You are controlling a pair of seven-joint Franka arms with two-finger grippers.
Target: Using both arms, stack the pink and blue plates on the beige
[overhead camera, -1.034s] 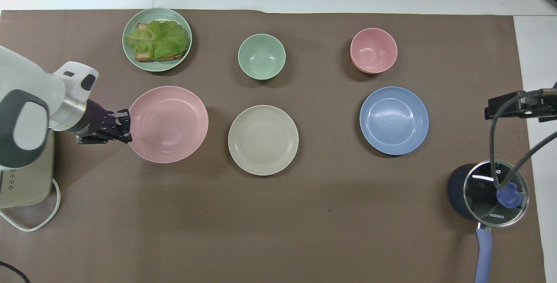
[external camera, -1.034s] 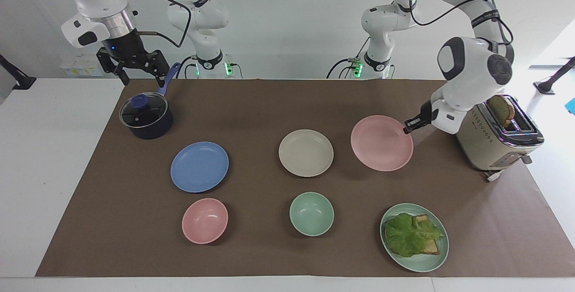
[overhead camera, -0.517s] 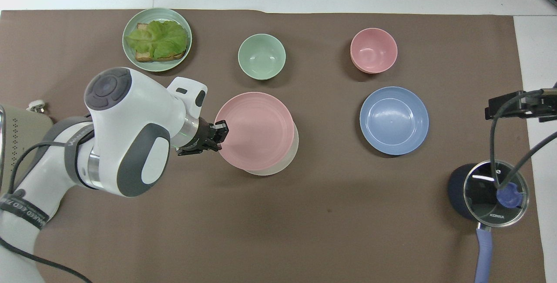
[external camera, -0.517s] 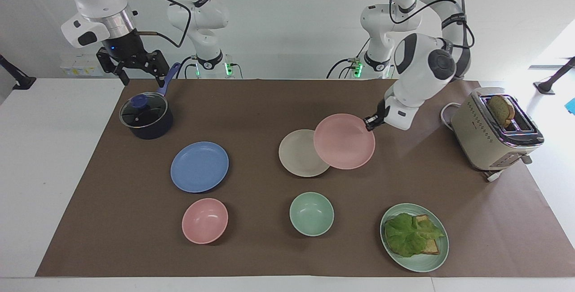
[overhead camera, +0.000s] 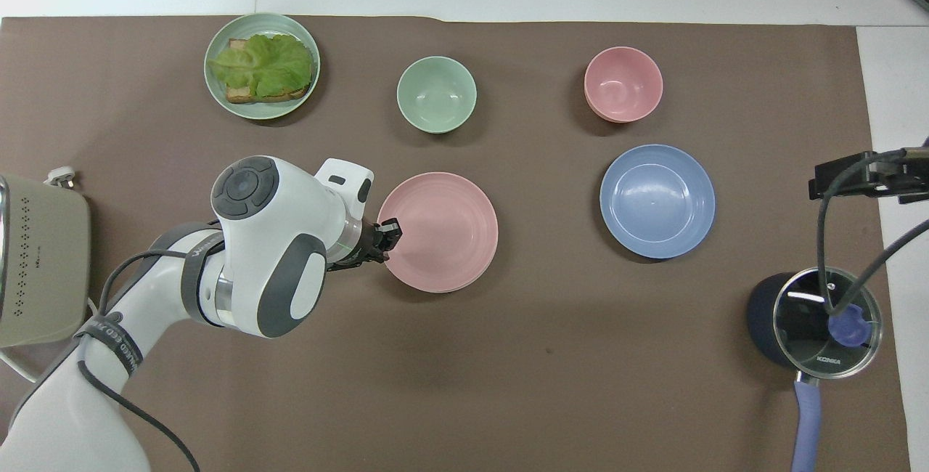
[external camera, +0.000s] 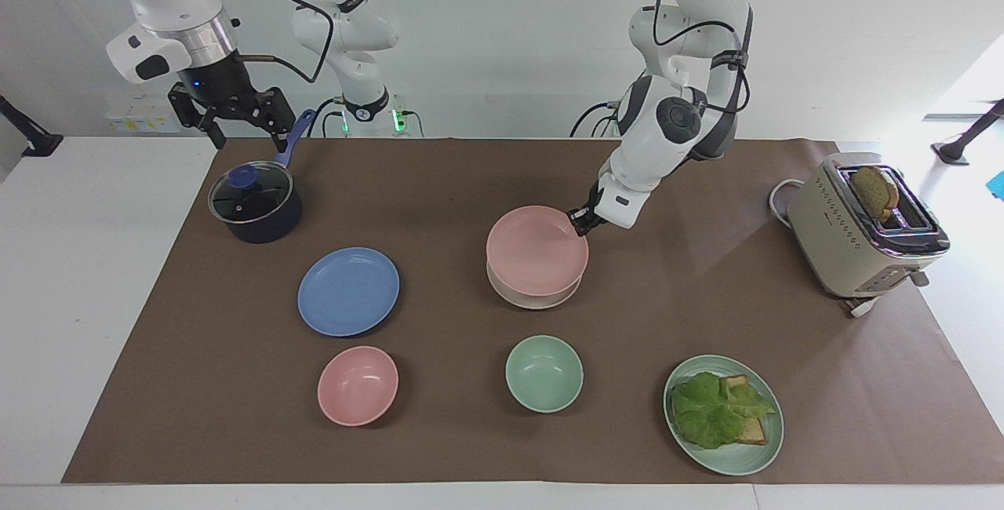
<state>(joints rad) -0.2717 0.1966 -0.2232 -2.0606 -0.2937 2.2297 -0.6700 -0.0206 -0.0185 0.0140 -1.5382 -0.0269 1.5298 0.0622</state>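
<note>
One narrow shadow hugs the pink plate (overhead camera: 438,232) and beige rim, so the pink plate would rest nested. My left gripper opens now.
The pale pink plate (external camera: 537,249) (overhead camera: 438,232) lies level right over the beige plate (external camera: 533,297), of which only the rim farther from the robots shows under it. Whether the two touch I cannot tell. My left gripper (external camera: 583,222) (overhead camera: 389,234) is shut on the pink plate's rim, on the side toward the left arm's end of the table. The blue plate (external camera: 348,291) (overhead camera: 657,201) lies flat beside this pair, toward the right arm's end. My right gripper (external camera: 238,122) hangs open and empty near the saucepan and waits.
A dark saucepan with a glass lid (external camera: 255,204) stands near the right arm. A pink bowl (external camera: 358,385), a green bowl (external camera: 544,373) and a green plate with toast and lettuce (external camera: 723,414) line the edge farthest from the robots. A toaster (external camera: 863,231) holds bread.
My left arm has carried the pink plate from beside the toaster toward the right arm's end, until it is over the beige plate. The right arm has not moved.
</note>
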